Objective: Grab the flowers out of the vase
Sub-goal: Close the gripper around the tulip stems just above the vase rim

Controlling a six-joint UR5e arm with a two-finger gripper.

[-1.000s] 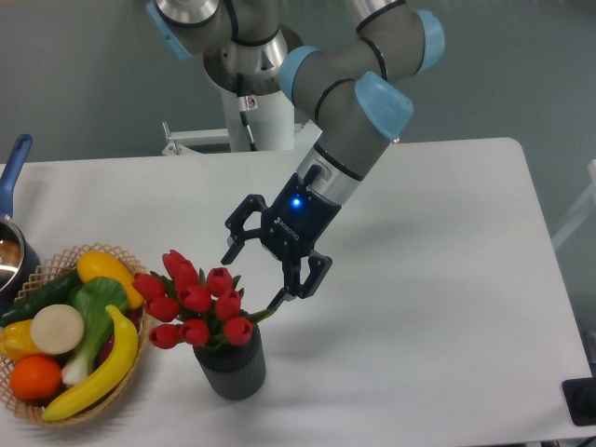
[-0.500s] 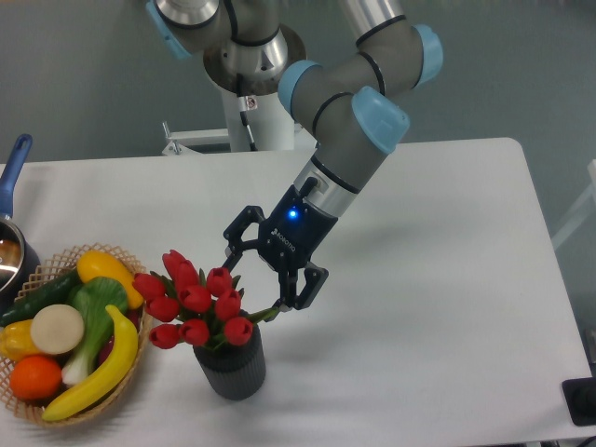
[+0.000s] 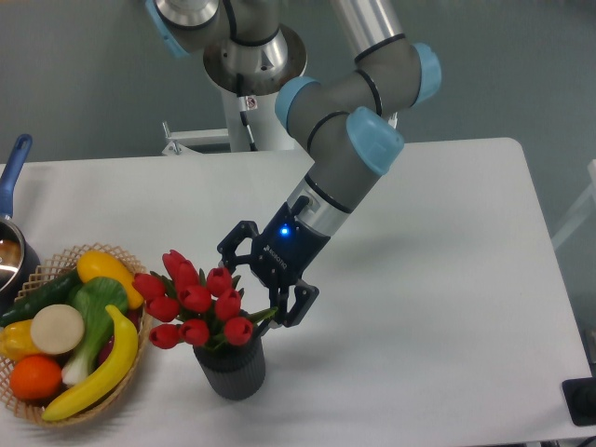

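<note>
I should grip the flowers (image 3: 194,300) next by the leafy stems just below the blooms, so that I can lift the flowers out of the vase (image 3: 231,367).
The flowers (image 3: 194,300), a bunch of red tulips with green leaves, stand in the vase (image 3: 231,367), a small dark grey ribbed cylinder near the table's front edge. My gripper (image 3: 250,292) is open and tilted down to the left, right beside the bunch on its right. One finger is near the upper right blooms; the other is by a green leaf just above the vase rim. Nothing is held between the fingers. The stems are hidden inside the vase.
A woven wicker basket (image 3: 126,382) with a banana, an orange, a cucumber and other produce sits just left of the vase. A pot with a blue handle (image 3: 13,168) stands at the far left edge. The robot's base (image 3: 253,112) rises at the back.
The gripper has moved down and to the left, closing in on the right side of the tulips. It stays open. Flowers and vase have not moved.
</note>
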